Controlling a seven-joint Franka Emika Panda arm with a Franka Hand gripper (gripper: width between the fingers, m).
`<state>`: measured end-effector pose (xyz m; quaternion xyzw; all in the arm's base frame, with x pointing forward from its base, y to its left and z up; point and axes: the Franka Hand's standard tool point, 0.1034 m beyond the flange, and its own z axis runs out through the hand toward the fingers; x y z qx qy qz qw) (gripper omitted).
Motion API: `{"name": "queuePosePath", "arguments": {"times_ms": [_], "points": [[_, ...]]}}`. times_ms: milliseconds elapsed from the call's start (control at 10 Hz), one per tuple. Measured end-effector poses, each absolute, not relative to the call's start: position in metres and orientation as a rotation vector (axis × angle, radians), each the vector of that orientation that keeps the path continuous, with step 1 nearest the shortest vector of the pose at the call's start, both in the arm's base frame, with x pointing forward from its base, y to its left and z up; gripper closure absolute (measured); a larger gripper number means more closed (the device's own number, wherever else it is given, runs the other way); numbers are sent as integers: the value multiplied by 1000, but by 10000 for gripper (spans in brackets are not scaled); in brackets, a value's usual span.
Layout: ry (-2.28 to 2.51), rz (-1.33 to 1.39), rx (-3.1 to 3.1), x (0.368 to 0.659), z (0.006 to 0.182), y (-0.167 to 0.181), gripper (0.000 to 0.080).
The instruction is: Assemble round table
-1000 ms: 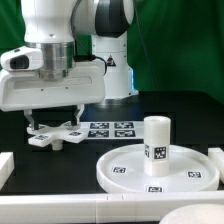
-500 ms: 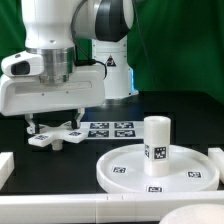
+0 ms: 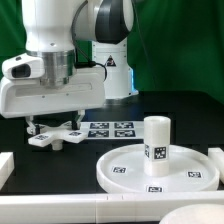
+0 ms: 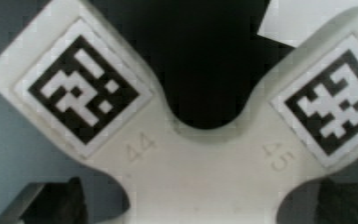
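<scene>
The white cross-shaped piece should go onto the cylinder leg [image 3: 156, 138], so my gripper should grab the piece by its middle [image 3: 58, 137] next.
The white cross-shaped piece [image 3: 58, 136] lies flat on the black table at the exterior view's left, its tags facing up. My gripper [image 3: 55, 127] hangs straight over it, open, with one finger on each side of its middle. In the wrist view the cross-shaped piece [image 4: 194, 165] fills the frame, and my gripper [image 4: 197, 203] straddles its waist with dark fingers [image 4: 51, 202] at both edges. The large round disc [image 3: 120, 162] lies at the front right. The short cylinder leg [image 3: 156, 138] stands upright on it.
The marker board [image 3: 112, 128] lies on the table behind the disc, right of the cross-shaped piece. A white rail [image 3: 100, 208] runs along the front edge, with white blocks at the left [image 3: 5, 165] and right [image 3: 215, 155]. The arm's base [image 3: 112, 60] stands at the back.
My hand has sunk slightly toward the cross-shaped piece. The piece, the disc and the leg have not moved.
</scene>
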<state>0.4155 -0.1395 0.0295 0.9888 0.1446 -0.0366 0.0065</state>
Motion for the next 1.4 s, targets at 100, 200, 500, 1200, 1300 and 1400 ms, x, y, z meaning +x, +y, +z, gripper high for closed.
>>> {"name": "queuePosePath", "arguments": {"times_ms": [100, 200, 500, 1200, 1300, 1400], "points": [[453, -118, 3094, 415, 29, -139, 151], [453, -121, 3094, 414, 28, -139, 151], [461, -130, 3094, 413, 25, -140, 151], [487, -130, 3090, 413, 25, -138, 356], [497, -129, 3091, 416, 28, -132, 356], [477, -132, 3099, 419, 32, -121, 356]]}}
